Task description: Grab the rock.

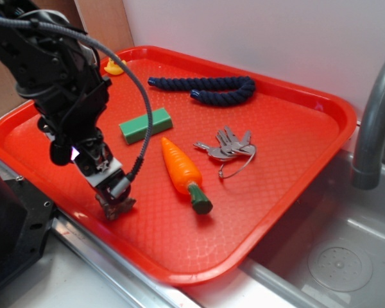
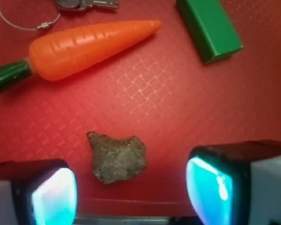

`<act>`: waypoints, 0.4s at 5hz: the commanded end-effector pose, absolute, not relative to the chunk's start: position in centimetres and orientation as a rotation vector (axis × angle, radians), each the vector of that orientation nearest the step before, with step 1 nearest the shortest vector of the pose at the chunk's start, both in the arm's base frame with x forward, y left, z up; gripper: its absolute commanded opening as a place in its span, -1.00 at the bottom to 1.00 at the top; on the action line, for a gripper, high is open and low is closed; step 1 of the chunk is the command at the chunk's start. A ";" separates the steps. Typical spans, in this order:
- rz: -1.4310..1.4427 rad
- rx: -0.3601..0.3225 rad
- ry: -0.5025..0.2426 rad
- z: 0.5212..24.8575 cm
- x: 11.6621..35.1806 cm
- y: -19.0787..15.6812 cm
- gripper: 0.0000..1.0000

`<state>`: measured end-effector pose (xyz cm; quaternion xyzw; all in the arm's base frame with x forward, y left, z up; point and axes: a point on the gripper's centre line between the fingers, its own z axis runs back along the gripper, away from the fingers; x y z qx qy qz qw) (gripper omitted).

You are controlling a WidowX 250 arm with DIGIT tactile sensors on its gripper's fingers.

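My fingers are above the top of the rock [image 1: 120, 208], so they would miss the rock if I closed now. My gripper should go down first, then close on the rock.
The rock [image 2: 118, 157], a small rough brownish-grey lump, lies on the red tray [image 2: 145, 89] close to its front rim. My gripper [image 2: 131, 190] is open and hangs right over it. The rock sits in the gap between the two lit fingers [image 2: 54, 197], nearer the left one, and touches neither. In the exterior view the gripper [image 1: 113, 197] is low at the tray's front left edge, and the rock [image 1: 120, 208] peeks out just under its tips.
An orange carrot [image 1: 181, 172] lies mid-tray beside a green block [image 1: 145, 125], with keys on a wire ring [image 1: 228, 149] to the right. A blue rope [image 1: 205, 88] and a yellow duck [image 1: 113, 67] are at the back. A grey faucet [image 1: 375, 122] and a sink [image 1: 333, 250] stand at right.
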<state>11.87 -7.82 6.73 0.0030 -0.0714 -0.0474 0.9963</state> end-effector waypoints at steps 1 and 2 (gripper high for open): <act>-0.193 -0.021 -0.130 4.4 11.2 -9.1 1.00; -0.207 -0.034 -0.102 3.3 11.5 -9.9 1.00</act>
